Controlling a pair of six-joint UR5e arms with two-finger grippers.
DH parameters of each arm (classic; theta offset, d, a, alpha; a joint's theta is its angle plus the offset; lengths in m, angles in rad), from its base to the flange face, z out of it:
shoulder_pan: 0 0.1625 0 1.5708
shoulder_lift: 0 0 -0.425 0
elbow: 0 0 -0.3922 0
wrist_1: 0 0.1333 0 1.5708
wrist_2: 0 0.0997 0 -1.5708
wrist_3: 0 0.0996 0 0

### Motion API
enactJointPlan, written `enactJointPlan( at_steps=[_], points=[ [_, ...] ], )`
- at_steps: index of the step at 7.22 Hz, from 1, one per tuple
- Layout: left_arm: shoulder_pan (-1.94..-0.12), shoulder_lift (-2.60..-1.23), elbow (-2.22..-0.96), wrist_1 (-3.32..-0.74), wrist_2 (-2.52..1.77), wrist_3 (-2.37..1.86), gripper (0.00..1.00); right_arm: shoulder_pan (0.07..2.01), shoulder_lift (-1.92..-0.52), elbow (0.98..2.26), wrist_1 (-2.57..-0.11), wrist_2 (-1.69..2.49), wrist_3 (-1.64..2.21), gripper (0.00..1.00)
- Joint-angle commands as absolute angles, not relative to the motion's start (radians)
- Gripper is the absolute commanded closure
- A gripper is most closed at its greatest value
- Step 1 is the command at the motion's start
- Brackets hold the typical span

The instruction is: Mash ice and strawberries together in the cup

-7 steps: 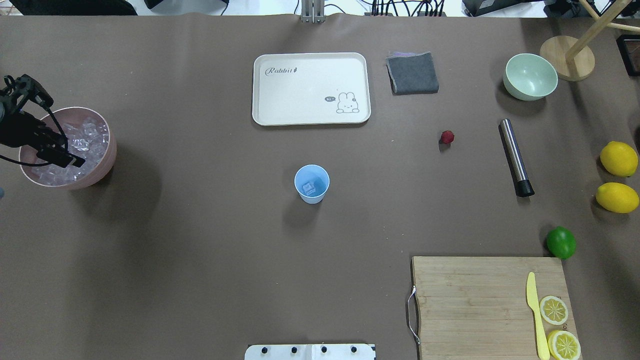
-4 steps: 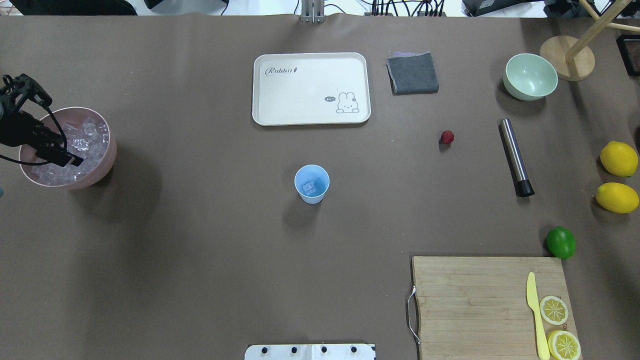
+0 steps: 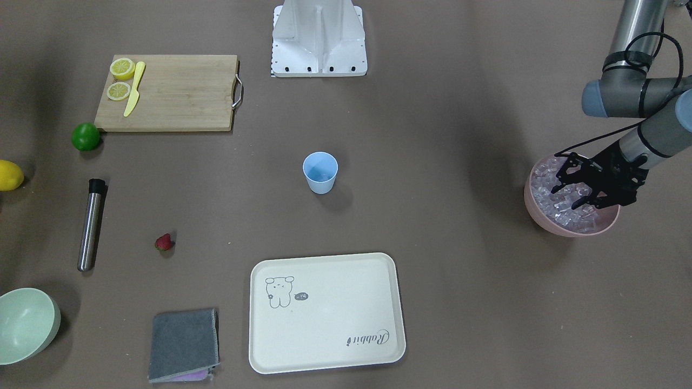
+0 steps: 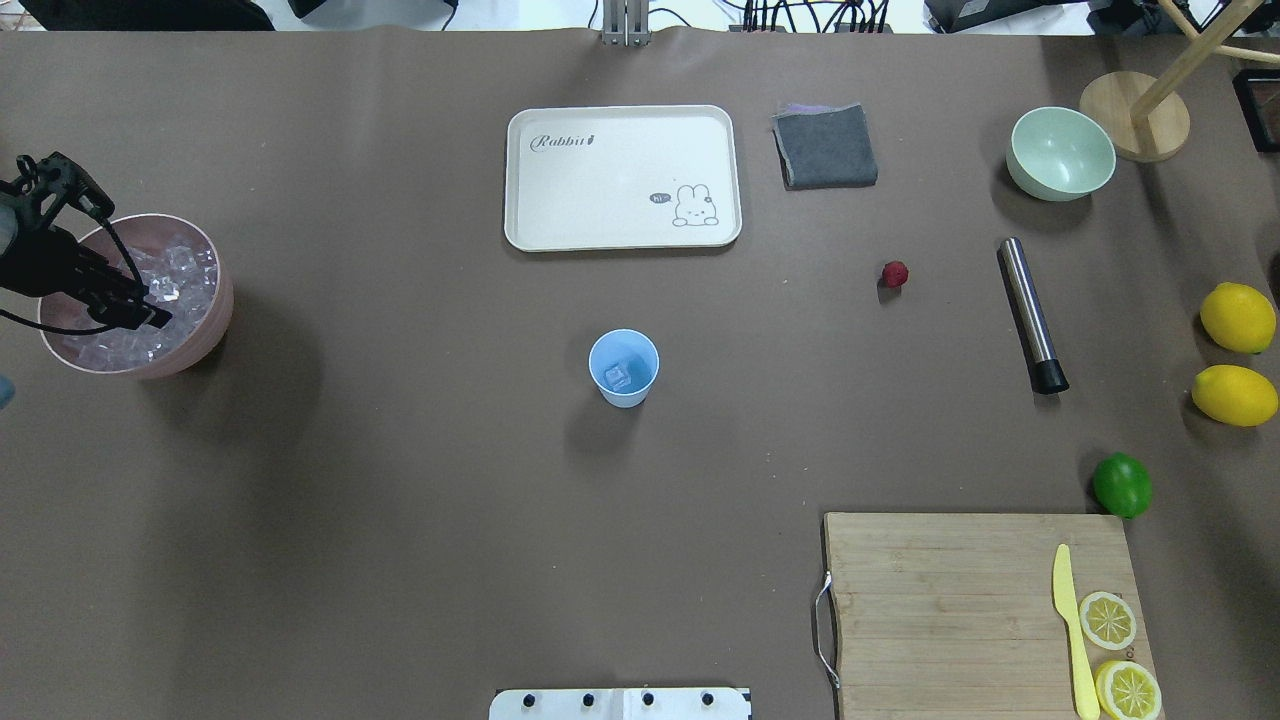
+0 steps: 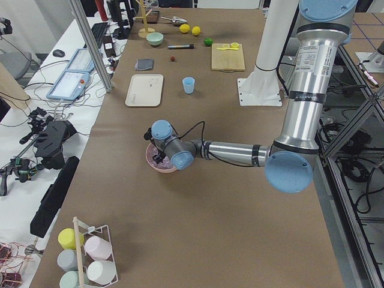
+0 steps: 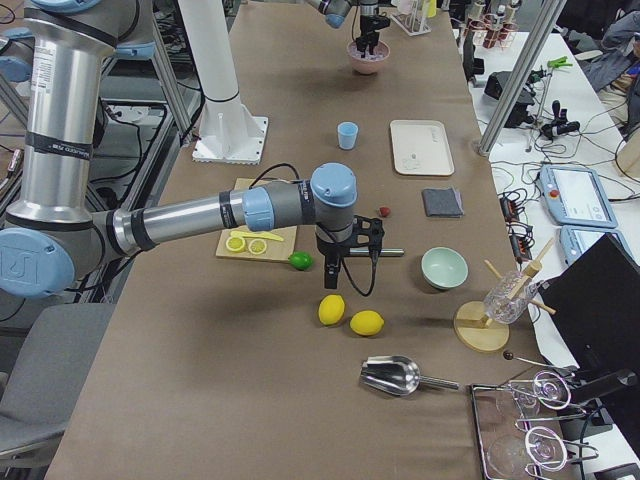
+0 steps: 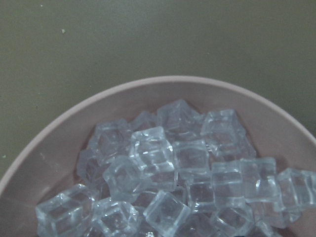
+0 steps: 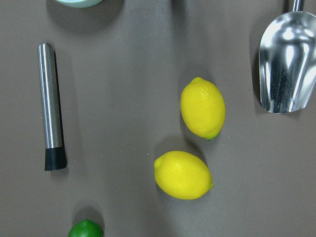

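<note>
The cup (image 3: 319, 172) needs to be filled for mashing, so the robot's left gripper will next grab a clear ice cube (image 3: 561, 201) by its flat sides.
The light blue cup (image 4: 624, 368) stands upright mid-table with one ice cube (image 4: 617, 376) at its bottom. More ice (image 7: 168, 168) fills the pink bowl (image 4: 215, 320) at the table's left end. My left gripper (image 3: 565, 190) dips into that bowl, fingers spread open over the cubes; the left wrist view shows ice, bowl rim and bare table beyond it. The strawberry (image 4: 895, 274) lies on the table, right of the cup. My right gripper (image 6: 365, 245) appears in the exterior right view, hovering near the lime, with its fingers open.
A steel muddler (image 4: 1030, 315) lies right of the strawberry. Around it are two lemons (image 4: 1238, 318), a green lime (image 4: 1122, 485), a pale green bowl (image 4: 1060, 152), a grey cloth (image 4: 825, 146), a white tray (image 4: 622, 177) and a cutting board (image 4: 950, 610) with knife and lemon slices.
The left gripper has shifted slightly inside the pink bowl, settling closer onto the ice. Nothing else on the table has moved.
</note>
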State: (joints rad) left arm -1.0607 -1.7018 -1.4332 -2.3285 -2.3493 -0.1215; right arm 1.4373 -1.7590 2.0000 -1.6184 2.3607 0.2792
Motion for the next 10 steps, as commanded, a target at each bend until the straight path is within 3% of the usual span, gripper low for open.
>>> enactJointPlan(
  at_steps=[1,6,10],
  points=[
    [-1.060,-1.701,-1.439,-2.329,-2.349,-0.123,1.00,1.437,-1.761,2.005,-1.618,2.361,0.279,0.00],
    [-1.149,-1.719,-1.459,-2.329,-2.477,-0.124,1.00,1.437,-1.770,2.019,-1.618,2.361,0.281,0.00],
    [-1.135,-1.897,-1.460,-2.316,-2.548,-0.324,1.00,1.436,-1.763,2.020,-1.618,2.362,0.281,0.00]
  ],
)
